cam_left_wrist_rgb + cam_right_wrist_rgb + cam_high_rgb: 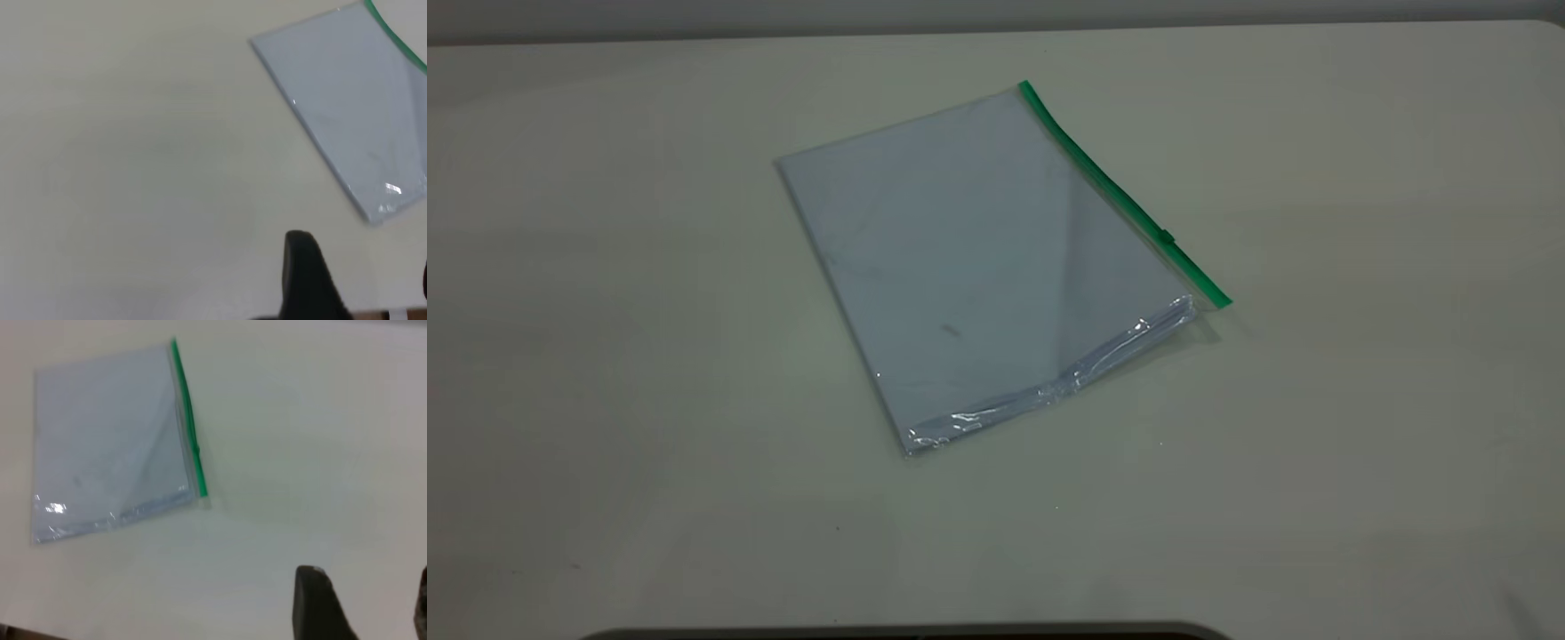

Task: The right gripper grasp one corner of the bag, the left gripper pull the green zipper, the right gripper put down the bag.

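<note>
My right gripper grabs the bag by its corner (1200,302) beside the creased edge next, so the green zipper (1120,191) stays free to pull.
The bag (978,258) lies flat on the table, a clear, pale blue-grey pouch with shiny creases at its near end. The green zipper (1120,191) runs along its right long edge, with the small slider tab (1166,236) near the near end. The right corner of the bag (1221,300) is where the strip ends. Neither gripper shows in the exterior view. The left gripper (360,267) is open and empty over bare table, apart from the bag (347,107). The right gripper (363,593) is open and empty, apart from the bag (107,447) and zipper (189,420).
The pale table (1360,400) carries only the bag. Its back edge runs along the top of the exterior view. A dark edge (907,633) shows at the bottom front.
</note>
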You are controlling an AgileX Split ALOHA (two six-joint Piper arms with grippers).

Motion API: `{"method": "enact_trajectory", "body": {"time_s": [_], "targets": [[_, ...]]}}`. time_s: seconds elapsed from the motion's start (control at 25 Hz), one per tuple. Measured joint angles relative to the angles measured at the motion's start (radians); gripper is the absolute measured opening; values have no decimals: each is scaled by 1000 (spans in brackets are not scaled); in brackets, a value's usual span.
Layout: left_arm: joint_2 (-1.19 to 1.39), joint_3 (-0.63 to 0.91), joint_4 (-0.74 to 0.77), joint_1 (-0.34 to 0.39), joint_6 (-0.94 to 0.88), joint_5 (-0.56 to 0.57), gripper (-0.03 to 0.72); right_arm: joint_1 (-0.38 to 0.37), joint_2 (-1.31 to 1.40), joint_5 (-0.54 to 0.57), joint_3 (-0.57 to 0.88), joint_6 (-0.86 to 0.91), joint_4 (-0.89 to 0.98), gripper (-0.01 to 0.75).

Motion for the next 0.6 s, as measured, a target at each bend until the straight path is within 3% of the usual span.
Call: {"method": "enact_trajectory", "body": {"time_s": [0.16, 0.28, 0.6], "targets": [[238, -71, -2, 0, 86, -117, 472, 0, 283, -192, 0, -73, 91, 443], [397, -133, -14, 0, 155, -140, 473, 0, 496, -285, -12, -205, 199, 497], [673, -238, -189, 0, 349, -200, 496, 0, 1053, -309, -128, -731, 806, 538]]}}
